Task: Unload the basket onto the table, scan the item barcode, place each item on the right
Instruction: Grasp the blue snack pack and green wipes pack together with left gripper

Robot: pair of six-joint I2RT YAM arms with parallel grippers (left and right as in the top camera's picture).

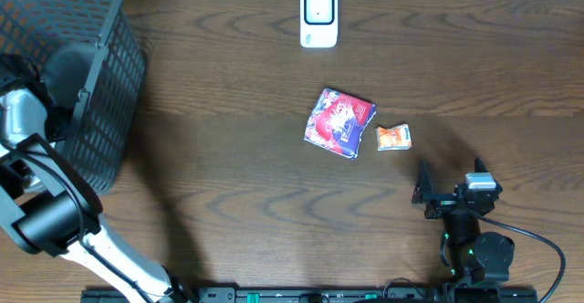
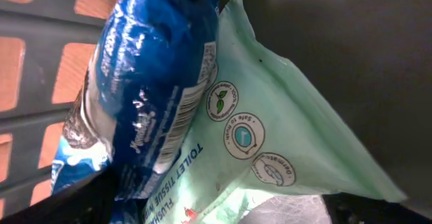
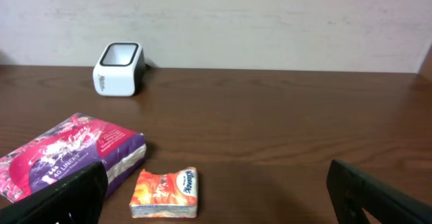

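I need to close my left gripper now, because the pack is between both fingers with the blue packet [image 2: 145, 82]. Closing now would hold the pale green wipes pack.
In the left wrist view a blue packet [image 2: 145, 82] with a white barcode [image 2: 177, 119] lies on a pale green wipes pack [image 2: 283, 123], inside the dark mesh basket [image 1: 100, 84]. My left gripper [image 2: 216, 214] is down in the basket. Its dark fingers [image 2: 74, 204] stand wide apart at the frame's lower corners, either side of both packs, open. The white scanner [image 1: 318, 16] stands at the table's far edge. My right gripper [image 1: 452, 177] rests open near the front right, with nothing between its fingers.
A pink and purple tissue pack [image 1: 339, 120] lies mid-table, with a small orange tissue packet [image 1: 393, 138] to its right. In the right wrist view the orange packet [image 3: 165, 191] lies just ahead of the right gripper [image 3: 219, 200]. The basket fills the far left corner.
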